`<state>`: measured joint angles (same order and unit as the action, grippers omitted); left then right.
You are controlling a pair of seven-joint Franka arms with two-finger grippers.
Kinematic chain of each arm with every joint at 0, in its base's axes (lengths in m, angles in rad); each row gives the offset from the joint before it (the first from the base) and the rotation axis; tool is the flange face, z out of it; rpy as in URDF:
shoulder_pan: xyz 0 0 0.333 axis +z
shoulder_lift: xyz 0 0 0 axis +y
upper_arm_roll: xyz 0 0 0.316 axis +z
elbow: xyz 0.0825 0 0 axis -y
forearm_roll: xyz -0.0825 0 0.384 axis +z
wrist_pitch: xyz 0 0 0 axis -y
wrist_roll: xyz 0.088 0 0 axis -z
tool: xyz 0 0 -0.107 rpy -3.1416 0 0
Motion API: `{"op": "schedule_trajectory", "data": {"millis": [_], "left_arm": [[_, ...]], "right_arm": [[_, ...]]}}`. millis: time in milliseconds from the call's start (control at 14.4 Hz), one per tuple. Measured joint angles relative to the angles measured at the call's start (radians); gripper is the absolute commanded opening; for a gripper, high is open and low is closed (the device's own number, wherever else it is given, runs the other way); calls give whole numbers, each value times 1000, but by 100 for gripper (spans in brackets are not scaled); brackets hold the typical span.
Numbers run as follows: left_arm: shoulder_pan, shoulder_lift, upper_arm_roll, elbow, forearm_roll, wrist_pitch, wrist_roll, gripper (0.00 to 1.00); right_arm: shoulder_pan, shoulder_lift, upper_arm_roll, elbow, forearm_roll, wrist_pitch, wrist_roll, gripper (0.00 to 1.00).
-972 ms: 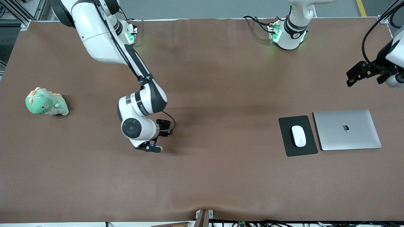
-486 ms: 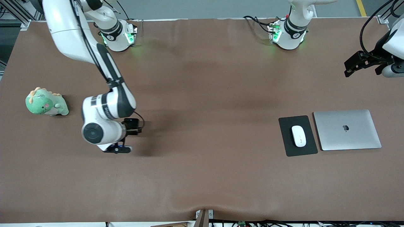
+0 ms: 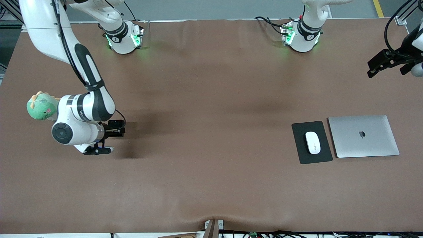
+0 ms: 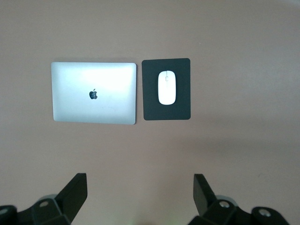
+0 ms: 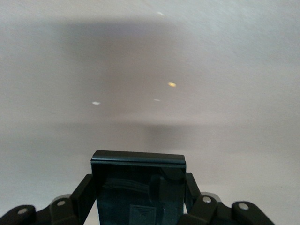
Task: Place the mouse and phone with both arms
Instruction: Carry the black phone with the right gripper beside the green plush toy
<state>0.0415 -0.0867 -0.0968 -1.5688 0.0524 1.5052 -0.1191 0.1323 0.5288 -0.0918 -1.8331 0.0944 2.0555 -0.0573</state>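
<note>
My right gripper keeps holding the black phone (image 3: 115, 124) (image 5: 138, 185) now, since it hangs above the table, its shadow set apart, and would drop if I opened. I should move it about 13 cm across, toward the green plush toy, and lower it about 6 cm first, then let go.
The white mouse (image 3: 312, 142) lies on a black mat (image 3: 302, 155) beside a closed silver laptop (image 3: 363, 136), toward the left arm's end of the table. It also shows in the left wrist view (image 4: 166, 87). My right gripper (image 3: 112, 128) is shut on the black phone (image 5: 138, 185) and holds it low over bare table beside a green plush dinosaur (image 3: 39, 107). In the right wrist view the phone fills the space between the fingers of that gripper (image 5: 138, 180). My left gripper (image 3: 380, 64) is open and empty, high over the table's left-arm end; its wrist view (image 4: 139, 185) shows the jaws wide apart.
The plush dinosaur sits near the right arm's end of the table, partly covered by the right arm's wrist. The mat (image 4: 166, 108) and laptop (image 4: 93, 93) lie side by side. Brown cloth covers the table (image 3: 211, 172).
My right arm has swung with the phone from the table's middle toward the right arm's end, up next to the plush dinosaur. My left gripper has shifted slightly near the table's edge.
</note>
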Motion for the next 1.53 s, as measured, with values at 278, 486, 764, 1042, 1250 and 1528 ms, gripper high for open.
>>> {"op": "schedule_trajectory", "data": {"millis": [278, 486, 764, 1042, 1250, 1528], "left_arm": [[21, 0, 3, 0, -5, -2, 1, 100], [21, 0, 2, 3, -27, -2, 1, 100], [20, 0, -1, 4, -36, -2, 1, 100], [18, 0, -4, 4, -36, -8, 1, 100], [17, 0, -5, 4, -38, -8, 1, 100], [15, 0, -5, 4, -40, -10, 1, 100]], "right_arm": [[-65, -17, -2, -81, -17, 90, -94, 0], [-119, -24, -3, -128, -21, 136, -161, 0], [-156, -25, -3, -192, -22, 211, -203, 0], [-194, -33, -1, -243, -22, 259, -238, 21], [-212, -35, -2, -249, -22, 261, -239, 100], [-226, -36, 0, -241, -22, 261, -245, 100]]}}
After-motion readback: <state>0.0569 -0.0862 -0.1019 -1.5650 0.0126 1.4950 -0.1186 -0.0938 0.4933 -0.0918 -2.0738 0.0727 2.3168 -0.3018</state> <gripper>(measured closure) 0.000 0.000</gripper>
